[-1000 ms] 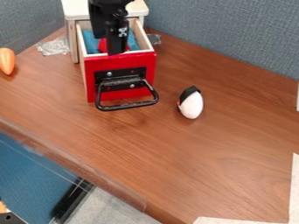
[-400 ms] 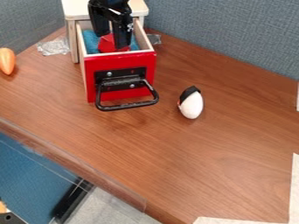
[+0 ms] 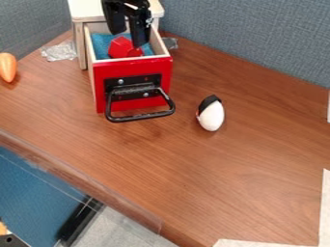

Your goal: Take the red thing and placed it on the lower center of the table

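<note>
My gripper will next grab the red thing by its faceted sides to place it on the table's lower center.
My gripper (image 3: 128, 38) hangs over the pulled-out drawer at the upper left, its two black fingers spread apart with nothing held. Below and between them lies the red thing (image 3: 120, 48), a small faceted piece, on the blue lining inside the drawer. The right finger stands in front of part of it. The brown wooden table (image 3: 193, 178) stretches from the drawer down to the lower edge of the view.
The drawer's red front (image 3: 133, 70) carries a black handle (image 3: 140, 117) jutting forward. A white and black egg-shaped object (image 3: 211, 114) lies right of it. An orange object (image 3: 7, 67) is at the far left, and crumpled clear plastic (image 3: 59, 50) lies beside the cabinet.
The gripper has turned and its fingers have come into view spread apart. Since the middle frame it has risen slightly and shifted right, uncovering more of the red thing.
</note>
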Controlling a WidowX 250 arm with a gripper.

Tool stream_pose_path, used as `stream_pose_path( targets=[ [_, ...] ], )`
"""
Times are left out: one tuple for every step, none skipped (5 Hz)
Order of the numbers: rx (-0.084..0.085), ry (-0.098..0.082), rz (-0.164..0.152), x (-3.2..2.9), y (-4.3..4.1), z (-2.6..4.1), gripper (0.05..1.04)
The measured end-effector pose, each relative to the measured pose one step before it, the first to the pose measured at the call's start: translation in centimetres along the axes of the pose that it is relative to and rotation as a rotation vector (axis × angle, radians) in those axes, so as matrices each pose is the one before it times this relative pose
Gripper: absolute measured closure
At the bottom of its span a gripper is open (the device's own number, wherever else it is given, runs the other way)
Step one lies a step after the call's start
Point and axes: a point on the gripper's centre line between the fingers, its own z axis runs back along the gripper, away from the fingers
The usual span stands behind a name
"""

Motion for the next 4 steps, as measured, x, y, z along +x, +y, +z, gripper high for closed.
stream_pose_path(
  targets=[
    [0.0035,-0.003,0.0091,0.607,0.503,-0.362,0.083],
    [0.0092,0.0146,-0.0021,-0.042,0.403,-0.674,0.083],
    [0.0086,0.0159,-0.0001,-0.179,0.319,-0.766,0.084],
    [0.0186,0.0081,-0.0009,-0.116,0.354,-0.327,0.084]
  ],
)
